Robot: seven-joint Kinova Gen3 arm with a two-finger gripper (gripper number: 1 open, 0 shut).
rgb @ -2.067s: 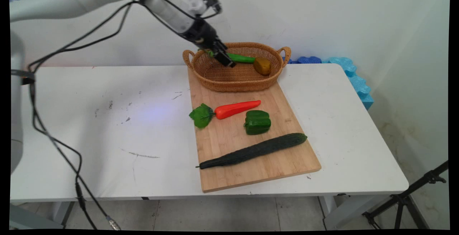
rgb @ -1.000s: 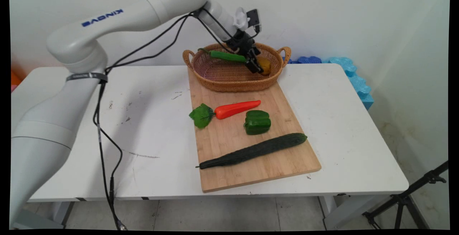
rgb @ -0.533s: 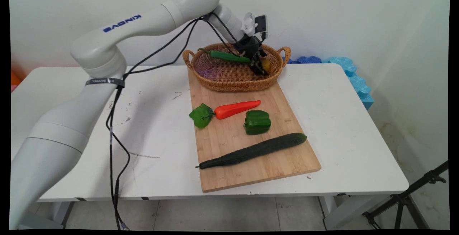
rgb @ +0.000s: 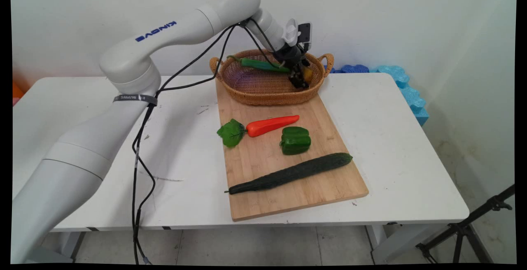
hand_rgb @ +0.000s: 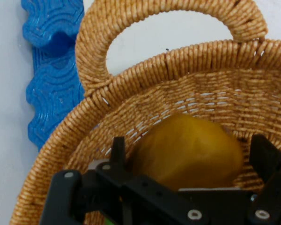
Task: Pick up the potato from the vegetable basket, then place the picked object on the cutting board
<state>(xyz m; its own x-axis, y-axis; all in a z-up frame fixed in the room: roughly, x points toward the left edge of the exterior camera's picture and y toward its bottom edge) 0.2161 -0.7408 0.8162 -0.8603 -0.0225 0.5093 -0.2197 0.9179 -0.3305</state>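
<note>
My gripper grabs the yellow-brown potato-like lump, by its rounded body (hand_rgb: pixel 187 147), next and lifts it out of the wicker basket (hand_rgb: pixel 98 108).
My gripper (rgb: pixel 301 81) reaches down into the right end of a wicker basket (rgb: pixel 267 97). In the hand view the gripper (hand_rgb: pixel 192 150) is open, with a yellow-brown potato-like lump (hand_rgb: pixel 187 150) between its two fingers (hand_rgb: pixel 118 149), low against the basket wall (hand_rgb: pixel 131 93). In the main view only a sliver of the lump (rgb: pixel 308 73) shows behind the hand. A long green chili (rgb: pixel 255 64) lies along the basket's back rim, left of the gripper.
The basket stands at the far end of a wooden cutting board (rgb: pixel 325 192). On the board lie a red-orange carrot (rgb: pixel 271 125) with a green leafy top (rgb: pixel 231 133), a green bell pepper (rgb: pixel 295 140) and a long cucumber (rgb: pixel 290 173). Blue foam (rgb: pixel 405 87) lines the wall behind the table; a tripod (rgb: pixel 465 229) stands at lower right.
The gripper has travelled right across the basket, from over the green chili to the yellow-brown lump, and sunk down around it. Nothing on the board has moved.
</note>
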